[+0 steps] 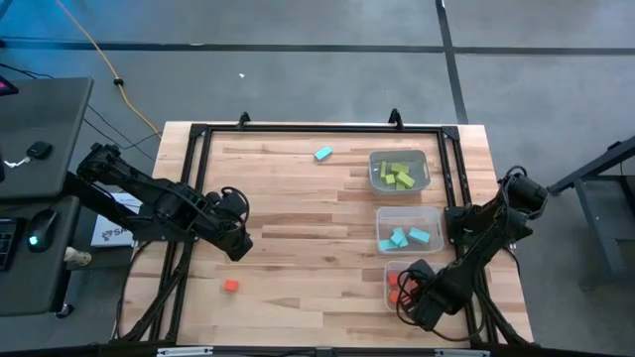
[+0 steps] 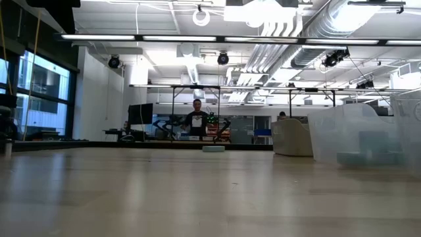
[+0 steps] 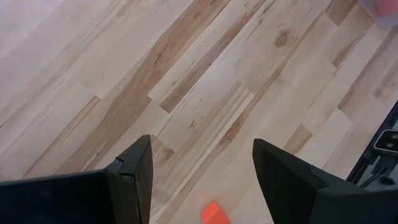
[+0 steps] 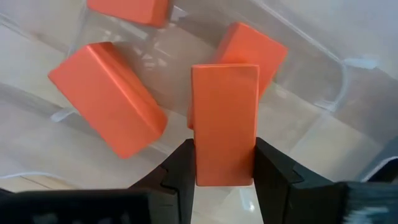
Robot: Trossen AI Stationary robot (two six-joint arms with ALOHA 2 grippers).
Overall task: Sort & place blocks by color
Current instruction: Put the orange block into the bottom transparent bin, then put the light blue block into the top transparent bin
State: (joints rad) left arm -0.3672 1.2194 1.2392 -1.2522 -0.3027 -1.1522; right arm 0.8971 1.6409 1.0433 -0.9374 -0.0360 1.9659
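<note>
The red-orange bar (image 4: 225,118) reaches inside the near bin (image 4: 186,43), close over the bin's blocks, so it is now time for my right gripper to release the bar.
My right gripper (image 4: 224,152) is at the near right of the table (image 1: 298,198), over the clear bin (image 1: 390,270) with red-orange blocks, and is shut on a red-orange bar (image 4: 225,118). Other red-orange blocks (image 4: 106,99) lie on that bin's floor. My left gripper (image 3: 202,146) is open above the bare table at the near left. One small red-orange block (image 1: 230,286) rests flat just nearward of it and shows again in the left wrist view (image 3: 214,213). A light blue block (image 1: 323,154) lies near the far edge, seen too in the low view (image 2: 214,149). My right gripper pinches the red-orange bar between its two fingers (image 4: 180,168) at the bar's end (image 4: 225,171), on its two long side faces. The fingers point down into the bin and lie along the bar. The bar's free end points down over the other blocks.
Three clear bins stand in a row along the right side: lime green blocks (image 1: 399,171) farthest, light blue blocks (image 1: 409,233) in the middle, red-orange nearest. A black frame (image 1: 198,134) borders the table. A person (image 2: 197,122) stands far off in the room.
</note>
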